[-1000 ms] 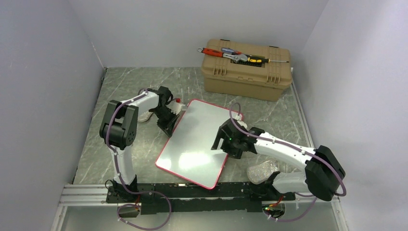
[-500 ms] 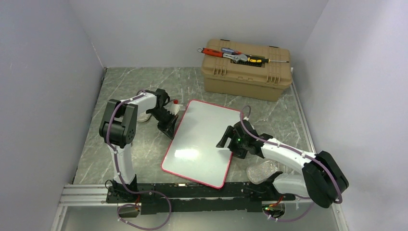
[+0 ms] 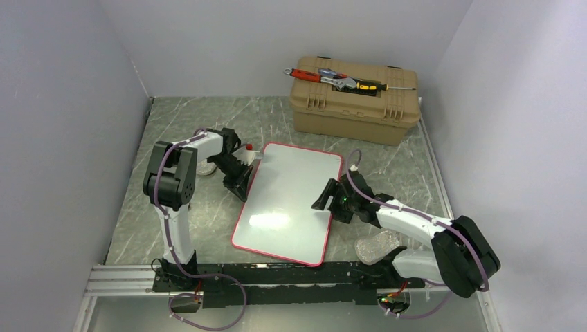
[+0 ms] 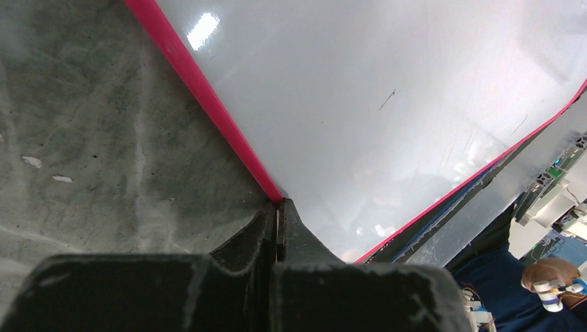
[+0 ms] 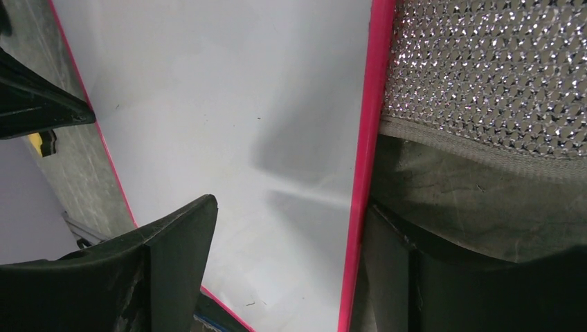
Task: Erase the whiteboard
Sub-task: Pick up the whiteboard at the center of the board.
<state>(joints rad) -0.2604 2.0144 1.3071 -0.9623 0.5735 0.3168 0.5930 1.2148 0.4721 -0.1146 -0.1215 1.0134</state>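
Note:
The whiteboard has to be turned over for erasing, so the robot's right gripper should next grab the whiteboard's red rim (image 3: 331, 214) (image 5: 358, 204), opposite the left gripper.
The whiteboard (image 3: 287, 204) lies flat on the table, glossy white with a thin red rim. It fills the left wrist view (image 4: 360, 90), where a tiny pen mark (image 4: 386, 102) shows, and the right wrist view (image 5: 221, 90). My left gripper (image 3: 242, 181) is shut on the board's left rim, its fingertips (image 4: 278, 204) pinched on the red edge. My right gripper (image 3: 331, 204) is open and straddles the right rim (image 5: 291, 207), with one finger (image 5: 173, 242) over the white surface and the other (image 5: 394, 256) outside the edge.
A tan toolbox (image 3: 356, 104) with hand tools on its lid stands at the back right. A silvery mesh pad (image 3: 377, 244) lies by the right arm, also in the right wrist view (image 5: 484, 69).
The whiteboard has turned counterclockwise to lie squarer on the table. My right gripper has moved slightly right, staying at the board's right rim. My left gripper has stayed nearly in place on the rim.

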